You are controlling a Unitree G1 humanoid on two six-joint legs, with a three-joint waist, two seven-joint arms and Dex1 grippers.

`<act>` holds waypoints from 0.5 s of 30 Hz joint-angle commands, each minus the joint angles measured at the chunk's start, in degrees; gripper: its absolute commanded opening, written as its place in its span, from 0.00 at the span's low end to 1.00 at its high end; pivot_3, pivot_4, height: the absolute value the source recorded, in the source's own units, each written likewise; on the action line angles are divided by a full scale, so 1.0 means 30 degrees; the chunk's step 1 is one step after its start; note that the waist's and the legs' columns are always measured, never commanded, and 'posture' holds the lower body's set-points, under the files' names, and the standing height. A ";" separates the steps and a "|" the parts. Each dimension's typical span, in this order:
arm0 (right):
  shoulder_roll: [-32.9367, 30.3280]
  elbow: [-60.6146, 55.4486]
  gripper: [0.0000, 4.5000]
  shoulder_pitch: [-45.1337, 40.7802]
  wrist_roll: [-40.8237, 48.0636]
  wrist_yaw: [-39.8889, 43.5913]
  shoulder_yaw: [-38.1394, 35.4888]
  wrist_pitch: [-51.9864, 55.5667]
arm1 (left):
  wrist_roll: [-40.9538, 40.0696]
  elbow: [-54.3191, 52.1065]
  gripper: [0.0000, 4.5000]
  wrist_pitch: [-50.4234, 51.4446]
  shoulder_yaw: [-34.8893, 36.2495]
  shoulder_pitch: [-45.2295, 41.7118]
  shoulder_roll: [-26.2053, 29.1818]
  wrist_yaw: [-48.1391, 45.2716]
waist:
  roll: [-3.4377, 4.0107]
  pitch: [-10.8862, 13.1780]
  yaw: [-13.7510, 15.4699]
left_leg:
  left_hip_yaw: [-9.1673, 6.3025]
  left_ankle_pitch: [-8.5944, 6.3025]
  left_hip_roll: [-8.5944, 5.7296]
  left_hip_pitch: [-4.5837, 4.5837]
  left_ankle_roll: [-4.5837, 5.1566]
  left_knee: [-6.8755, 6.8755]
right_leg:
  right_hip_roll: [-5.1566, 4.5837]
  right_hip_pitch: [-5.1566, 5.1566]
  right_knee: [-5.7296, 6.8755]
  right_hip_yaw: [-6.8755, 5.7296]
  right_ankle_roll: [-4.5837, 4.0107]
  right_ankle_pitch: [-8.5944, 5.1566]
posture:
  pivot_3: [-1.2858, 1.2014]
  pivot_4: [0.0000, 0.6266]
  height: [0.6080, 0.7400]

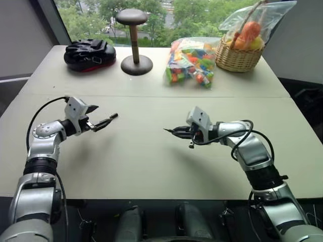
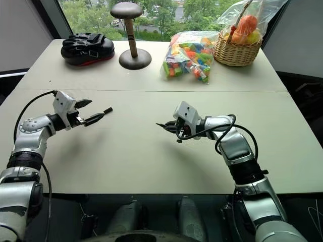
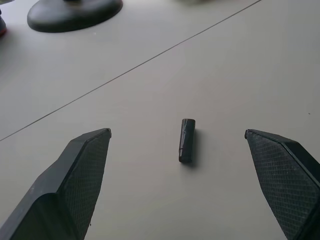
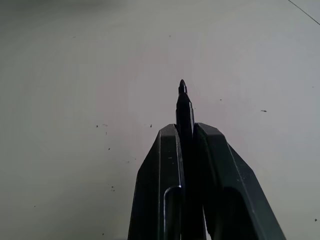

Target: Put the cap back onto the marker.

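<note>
It isn't time to close on the black cap [image 1: 114, 116] [image 3: 186, 140] yet: the fingers of my left gripper stop above the cap and would miss it if they closed now, so they need to first lower.
The cap [image 3: 186, 140], a short black cylinder, lies flat on the pale table [image 1: 151, 166]. In the head views the cap [image 1: 115, 116] sits just past my left gripper [image 1: 102, 115]. That gripper hovers above the table with its fingers [image 3: 80, 175] spread wide, open and empty. To the right, my right gripper [image 1: 177, 132] is shut on the marker [image 4: 184, 107]. The marker's bare pointed tip [image 1: 165, 130] sticks out toward the left gripper, a little above the table. A wide gap of table separates marker tip and cap.
Along the far edge stand a black padded mitt [image 1: 90, 53], a dark wooden stand with a round base [image 1: 135, 63], a clear bag of coloured bricks [image 1: 191, 63] and a wicker basket of fruit [image 1: 237, 58]. A seam [image 1: 151, 96] crosses the table behind the grippers.
</note>
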 commanded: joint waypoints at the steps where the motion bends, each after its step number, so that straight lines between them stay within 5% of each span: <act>1: 0.0213 -0.1946 0.01 0.0414 0.0759 -0.0998 -0.0504 0.0817 | 0.0810 0.2423 1.00 -0.1055 -0.0285 -0.1695 -0.0301 -0.0276 | -0.0001 -0.0001 -0.0004 | -0.0002 -0.0001 -0.0001 0.0000 0.0002 -0.0001 | 0.0007 0.0000 0.0000 0.0000 0.0001 -0.0001 | 0.52 0.24 1.00; 15: -0.0355 -0.3339 0.01 0.1183 0.1580 -0.3041 -0.0831 0.1772 | 0.3078 0.7197 1.00 -0.1398 -0.0757 -0.4381 -0.1141 0.0223 | -0.0016 0.0005 -0.0039 | -0.0006 -0.0009 0.0005 -0.0005 0.0015 -0.0002 | 0.0021 -0.0001 -0.0013 -0.0002 0.0004 -0.0001 | 0.52 0.24 1.00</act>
